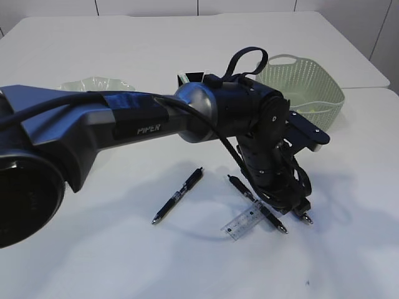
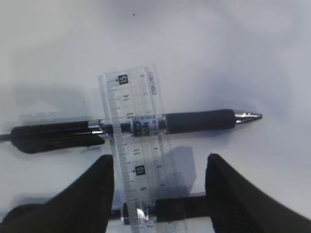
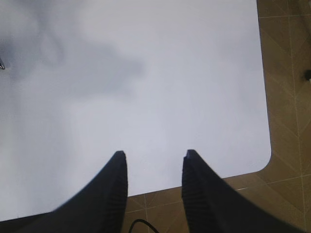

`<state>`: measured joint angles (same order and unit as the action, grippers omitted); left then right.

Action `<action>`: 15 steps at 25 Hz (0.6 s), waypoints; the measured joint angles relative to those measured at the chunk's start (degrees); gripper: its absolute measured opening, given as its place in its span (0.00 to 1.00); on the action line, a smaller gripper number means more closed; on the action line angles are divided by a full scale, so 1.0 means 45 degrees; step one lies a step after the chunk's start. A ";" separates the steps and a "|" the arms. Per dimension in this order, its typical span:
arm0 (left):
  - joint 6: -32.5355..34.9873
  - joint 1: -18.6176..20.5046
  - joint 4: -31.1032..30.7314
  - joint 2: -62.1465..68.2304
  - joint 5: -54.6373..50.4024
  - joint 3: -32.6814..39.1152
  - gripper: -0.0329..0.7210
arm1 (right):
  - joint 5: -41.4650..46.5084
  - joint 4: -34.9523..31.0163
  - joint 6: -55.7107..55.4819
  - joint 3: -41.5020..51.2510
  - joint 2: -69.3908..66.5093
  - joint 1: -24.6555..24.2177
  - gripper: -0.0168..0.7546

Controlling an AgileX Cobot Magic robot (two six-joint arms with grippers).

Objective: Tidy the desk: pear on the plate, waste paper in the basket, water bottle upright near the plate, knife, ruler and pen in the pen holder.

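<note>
The ruler's bare part (image 2: 143,170) between the black pens under it has room for the gripper's fingers. My left gripper will take hold of the clear ruler (image 2: 133,145) there next.
A clear ruler (image 2: 133,145) lies across a black pen (image 2: 194,120). A second black pen (image 2: 180,208) lies under the ruler's near end, between my left fingers (image 2: 97,194). My left gripper (image 2: 160,158) is open, low over the ruler, straddling it and gripping nothing. From outside, the left gripper (image 1: 293,208) hangs beside the ruler (image 1: 243,221) and the pen (image 1: 255,200). Another pen (image 1: 177,196) lies apart to the left. My right gripper (image 3: 153,155) is open and empty above the table's edge. Pear, waste paper, water bottle and knife are out of view.
A pale green basket (image 1: 312,93) stands at the back right. A light wavy plate (image 1: 93,84) sits at the back left, with a black pen holder (image 1: 192,78) partly hidden behind my left arm. Brown floor (image 3: 286,97) shows past the table corner.
</note>
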<state>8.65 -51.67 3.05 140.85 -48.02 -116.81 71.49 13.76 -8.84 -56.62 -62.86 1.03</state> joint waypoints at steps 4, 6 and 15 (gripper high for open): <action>0.0000 0.0000 0.0000 0.0049 0.0150 0.0000 0.61 | 0.0000 0.0000 0.0000 0.0000 0.0000 0.0000 0.43; 0.0000 0.0000 0.0000 0.0049 0.0287 0.0000 0.61 | -0.0010 0.0000 0.0000 0.0000 0.0000 0.0000 0.43; 0.0000 0.0000 0.0000 0.0451 0.0365 -0.0031 0.61 | -0.0090 0.0000 0.0000 0.0000 0.0000 0.0000 0.43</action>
<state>8.65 -51.67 3.05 142.88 -46.38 -116.95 71.09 13.76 -8.84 -56.62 -62.86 1.03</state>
